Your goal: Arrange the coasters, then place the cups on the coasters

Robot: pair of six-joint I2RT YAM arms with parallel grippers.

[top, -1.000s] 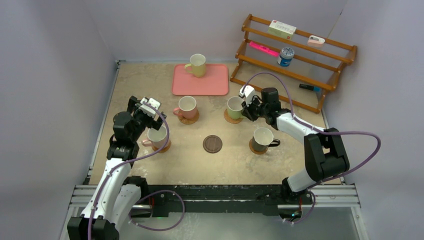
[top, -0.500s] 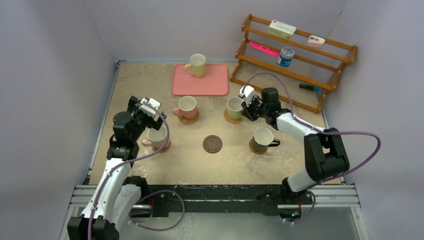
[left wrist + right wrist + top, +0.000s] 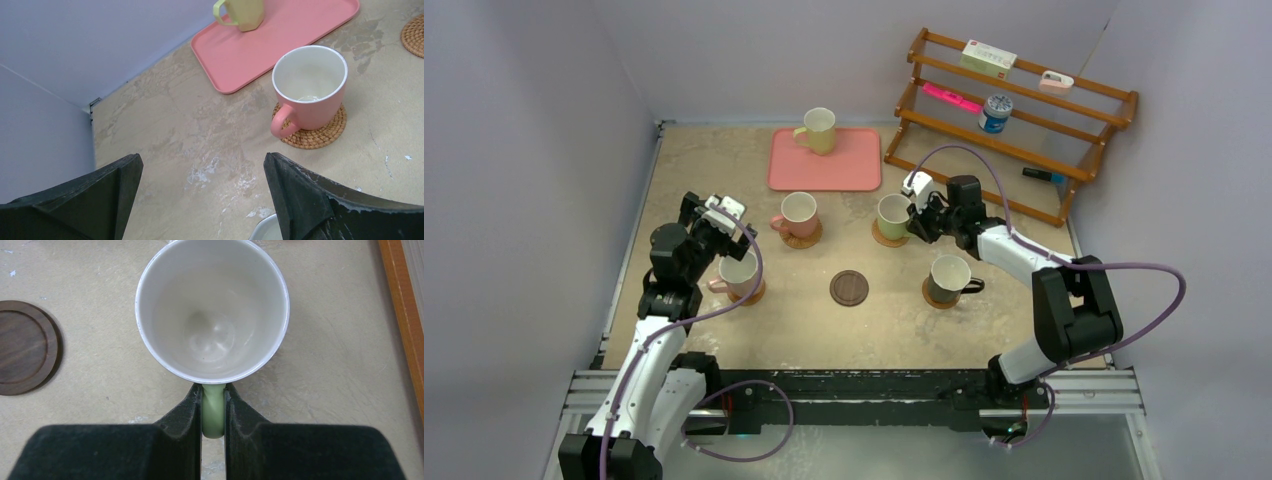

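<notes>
The light green cup's base (image 3: 893,234) is inside the woven coaster's edge (image 3: 879,236). The cup would stay standing, so my right gripper needs to let go of it.
My right gripper (image 3: 213,390) is shut on the handle of the light green cup (image 3: 212,310), which is over a woven coaster (image 3: 886,238); I cannot tell whether it rests on it. My left gripper (image 3: 200,167) is open above bare table, beside the near pink cup (image 3: 739,272) on its coaster (image 3: 751,293). The far pink cup (image 3: 310,87) stands on a woven coaster (image 3: 315,137). The black cup (image 3: 948,277) sits on a coaster (image 3: 936,298). The dark brown coaster (image 3: 849,288) is bare. The pale yellow cup (image 3: 819,130) stands on the pink tray (image 3: 839,168).
A wooden rack (image 3: 1014,120) at the back right holds a box, a blue-and-white can (image 3: 995,112) and small items. Grey walls close in the table on the left, back and right.
The right gripper and the green cup have not moved. The left arm has not moved.
</notes>
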